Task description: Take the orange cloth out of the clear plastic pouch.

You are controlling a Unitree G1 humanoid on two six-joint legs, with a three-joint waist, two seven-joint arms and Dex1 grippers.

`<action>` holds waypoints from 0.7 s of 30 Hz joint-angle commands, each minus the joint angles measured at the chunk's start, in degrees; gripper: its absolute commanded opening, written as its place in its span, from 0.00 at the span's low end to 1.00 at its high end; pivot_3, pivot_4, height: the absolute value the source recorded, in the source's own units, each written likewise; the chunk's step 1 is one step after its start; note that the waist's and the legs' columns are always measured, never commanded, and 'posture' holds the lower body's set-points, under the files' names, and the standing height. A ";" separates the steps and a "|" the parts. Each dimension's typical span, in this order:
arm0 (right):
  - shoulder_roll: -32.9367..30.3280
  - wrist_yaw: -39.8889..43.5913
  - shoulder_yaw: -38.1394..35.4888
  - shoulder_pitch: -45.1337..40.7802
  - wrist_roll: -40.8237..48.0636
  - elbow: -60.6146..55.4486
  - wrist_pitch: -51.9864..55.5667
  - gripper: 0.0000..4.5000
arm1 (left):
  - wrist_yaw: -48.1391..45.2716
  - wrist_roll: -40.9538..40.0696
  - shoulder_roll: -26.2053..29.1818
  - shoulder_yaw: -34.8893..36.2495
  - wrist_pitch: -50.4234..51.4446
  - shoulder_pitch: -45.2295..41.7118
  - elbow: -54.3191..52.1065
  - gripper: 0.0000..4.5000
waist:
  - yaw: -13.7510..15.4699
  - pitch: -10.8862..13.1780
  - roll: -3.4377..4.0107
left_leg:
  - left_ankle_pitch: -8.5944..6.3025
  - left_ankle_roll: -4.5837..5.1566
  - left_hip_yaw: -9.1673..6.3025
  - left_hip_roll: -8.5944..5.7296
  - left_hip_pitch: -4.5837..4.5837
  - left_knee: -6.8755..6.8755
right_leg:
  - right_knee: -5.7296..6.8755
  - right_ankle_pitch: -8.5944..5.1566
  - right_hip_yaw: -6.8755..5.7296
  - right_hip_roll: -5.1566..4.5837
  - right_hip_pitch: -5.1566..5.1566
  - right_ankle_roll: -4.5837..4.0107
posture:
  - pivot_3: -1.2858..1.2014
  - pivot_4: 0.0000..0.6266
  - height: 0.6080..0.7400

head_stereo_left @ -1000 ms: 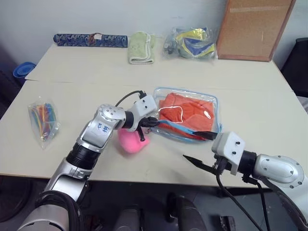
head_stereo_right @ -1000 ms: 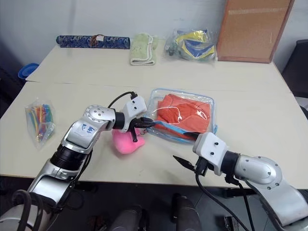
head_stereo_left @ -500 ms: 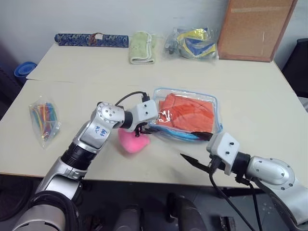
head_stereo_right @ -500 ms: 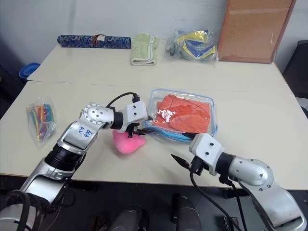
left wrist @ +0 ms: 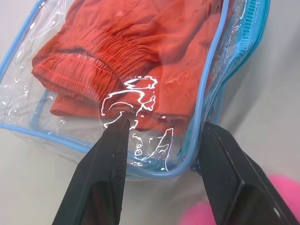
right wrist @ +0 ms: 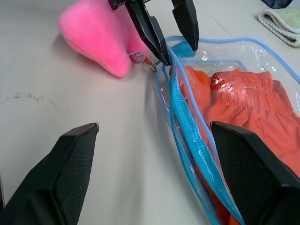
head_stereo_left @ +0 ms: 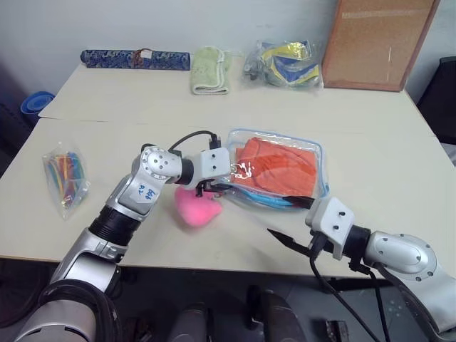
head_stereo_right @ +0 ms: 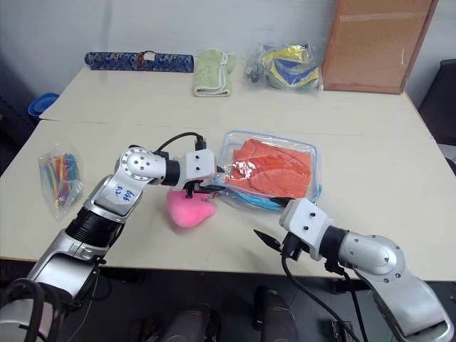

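The pouch's clear plastic (left wrist: 136,101) lies flat over the orange cloth, so I need to grab the pouch next with my left gripper by its raised blue trim at the pouch's corner (left wrist: 187,161).
The clear plastic pouch (head_stereo_left: 242,169) with light-blue trim lies flat mid-table, and the orange cloth (head_stereo_left: 278,164) is folded inside it. My left gripper (left wrist: 164,129) stands open at the pouch's near-left corner, one finger over the plastic and the other outside the trim; the right wrist view shows it (right wrist: 177,52) there too. My right gripper (head_stereo_left: 279,214) hangs wide open by the table's front edge, pointing at the pouch's gaping zipper edge (right wrist: 187,136), with nothing between its fingers.
A pink heart plush (head_stereo_left: 198,208) lies against the pouch's left corner, under my left wrist. A bag of coloured sticks (head_stereo_left: 64,174) sits at the left. Along the back are a blue roll (head_stereo_left: 134,58), a green towel (head_stereo_left: 209,70), a yellow-blue bag (head_stereo_left: 285,63) and a cork board (head_stereo_left: 377,43).
My left gripper, shut on the pouch's lifted edge a second ago, has opened and rolled. The pouch has dropped flat. The right arm has shifted a little to the left.
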 commanded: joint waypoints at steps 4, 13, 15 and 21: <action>-0.25 0.73 -1.15 -0.87 -0.24 0.13 -0.75 0.88 | -1.02 -0.50 0.33 1.49 0.62 0.58 -2.81 0.04 | -0.02 0.00 0.00 | 0.00 0.00 0.00 0.00 0.00 0.00 | 0.00 0.00 0.00 0.00 0.00 0.00 | 0.52 0.24 1.00; -0.29 1.06 -1.41 -0.94 -0.32 0.59 -1.38 0.88 | -2.97 -5.06 -1.38 4.05 10.07 -0.46 -3.94 0.00 | -0.01 0.00 0.00 | 0.00 0.01 0.00 0.01 0.00 0.00 | 0.00 0.00 0.00 0.01 0.00 0.00 | 0.52 0.24 1.00; -0.31 1.06 -1.35 -0.74 -0.48 0.56 -1.64 0.88 | -2.86 -7.12 -2.57 5.49 14.78 -1.37 -3.93 0.00 | -0.01 0.00 0.00 | 0.00 0.02 -0.01 0.00 -0.01 0.00 | 0.00 0.00 0.00 0.01 0.00 0.00 | 0.52 0.24 1.00; -0.04 0.81 -1.37 0.20 -0.38 -0.15 -2.00 0.88 | -1.64 -12.96 -5.69 9.12 27.22 -4.52 -2.72 0.00 | -0.02 0.00 0.00 | 0.01 0.03 -0.03 -0.01 -0.02 0.00 | 0.00 0.00 0.00 0.01 0.00 0.00 | 0.52 0.24 1.00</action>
